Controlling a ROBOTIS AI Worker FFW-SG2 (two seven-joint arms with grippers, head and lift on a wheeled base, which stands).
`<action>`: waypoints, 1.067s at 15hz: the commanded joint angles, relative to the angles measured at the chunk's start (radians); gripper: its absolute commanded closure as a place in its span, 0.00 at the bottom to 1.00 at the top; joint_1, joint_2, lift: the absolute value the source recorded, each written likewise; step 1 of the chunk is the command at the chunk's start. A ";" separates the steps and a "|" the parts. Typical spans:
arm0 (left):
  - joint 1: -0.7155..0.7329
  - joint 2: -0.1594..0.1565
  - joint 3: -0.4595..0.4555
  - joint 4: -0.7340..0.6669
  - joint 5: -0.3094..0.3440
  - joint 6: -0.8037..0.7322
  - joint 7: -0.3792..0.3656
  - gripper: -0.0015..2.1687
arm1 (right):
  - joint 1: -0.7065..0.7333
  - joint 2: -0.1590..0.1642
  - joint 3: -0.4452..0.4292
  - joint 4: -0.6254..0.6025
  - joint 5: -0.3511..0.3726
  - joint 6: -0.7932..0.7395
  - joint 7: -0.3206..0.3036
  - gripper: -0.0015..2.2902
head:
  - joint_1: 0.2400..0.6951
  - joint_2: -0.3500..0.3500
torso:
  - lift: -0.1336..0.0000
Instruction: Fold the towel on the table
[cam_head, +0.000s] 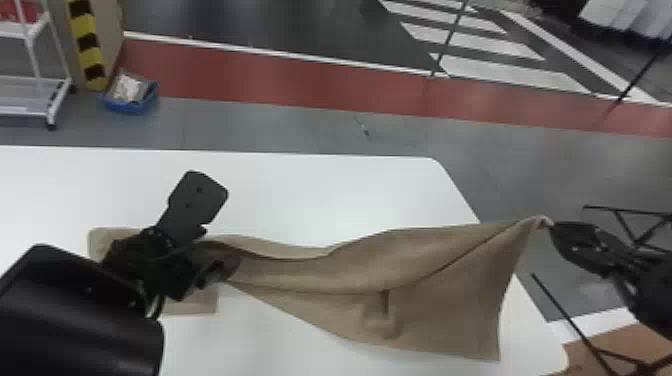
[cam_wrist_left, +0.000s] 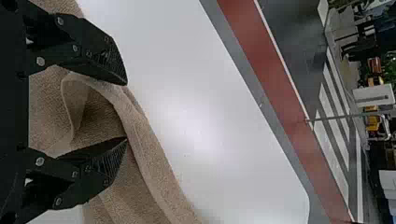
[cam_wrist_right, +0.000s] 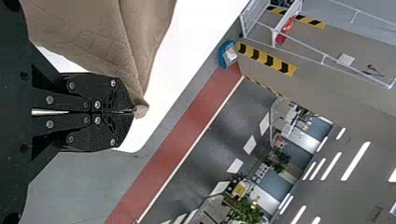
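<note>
The brown towel (cam_head: 440, 295) needs to be stretched out straight for folding, so my left gripper will next grab it by its loose corner.
In the head view the brown towel (cam_head: 440, 295) stretches from the table's left part to my right gripper (cam_head: 549, 226), which holds one corner raised at the table's right edge. My left gripper (cam_head: 220, 272) is over the towel's left part, where the cloth is bunched. In the left wrist view the fingers of my left gripper (cam_wrist_left: 126, 112) stand apart, with folds of the towel (cam_wrist_left: 149, 163) between and beneath them. The right wrist view has my right gripper (cam_wrist_right: 133, 111) closed on the corner of the towel (cam_wrist_right: 140, 60).
The white table (cam_head: 320, 195) has its rounded far corner right of centre. Beyond it on the floor are a blue bin (cam_head: 131, 97) and a white rack (cam_head: 35, 80) at the left. Thin black stands (cam_head: 575, 315) are at the right.
</note>
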 joint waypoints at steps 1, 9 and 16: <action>0.059 -0.003 0.015 -0.074 -0.050 -0.005 -0.002 0.03 | -0.001 0.001 0.002 0.052 0.024 -0.028 -0.002 0.85 | 1.00 0.00 | 0.07; 0.336 -0.003 0.042 -0.296 -0.055 -0.002 0.004 0.12 | 0.024 0.001 0.047 0.088 0.037 -0.052 -0.005 0.85 | 1.00 0.00 | 0.07; 0.265 -0.003 -0.102 -0.126 -0.088 -0.008 0.134 0.15 | 0.056 0.001 0.040 0.081 0.030 -0.077 -0.005 0.85 | 1.00 0.00 | 0.07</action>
